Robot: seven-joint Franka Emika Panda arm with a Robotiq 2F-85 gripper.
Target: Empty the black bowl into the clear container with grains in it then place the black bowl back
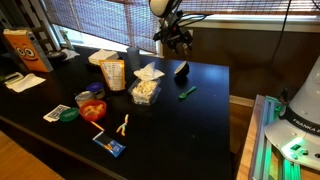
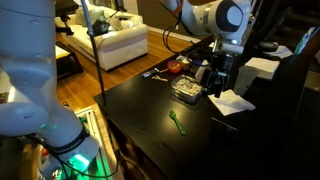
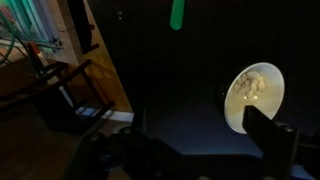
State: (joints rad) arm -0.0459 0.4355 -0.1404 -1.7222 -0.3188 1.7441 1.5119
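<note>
My gripper grabs the black bowl by the rim edge nearest my gripper next, since the bowl's opening stays open to empty into the clear container.
The black bowl [image 1: 182, 71] sits on the black table [image 1: 200, 120], to the right of the clear container with grains [image 1: 146, 90]. In the wrist view the bowl [image 3: 255, 95] shows its light tan inside with a few pale pieces in it. My gripper [image 1: 178, 40] hangs above the bowl, open and empty. In the wrist view the gripper [image 3: 185, 150] has its right finger just in front of the bowl's lower edge. The container [image 2: 187, 92] also shows in an exterior view, just left of the gripper [image 2: 215, 75].
A green spoon [image 1: 187, 92] lies near the bowl. A tan snack bag [image 1: 113, 73], a red bowl with orange pieces [image 1: 93, 108], a green lid [image 1: 68, 114] and a blue packet [image 1: 110, 145] stand further left. A white napkin [image 2: 232, 102] lies by the container.
</note>
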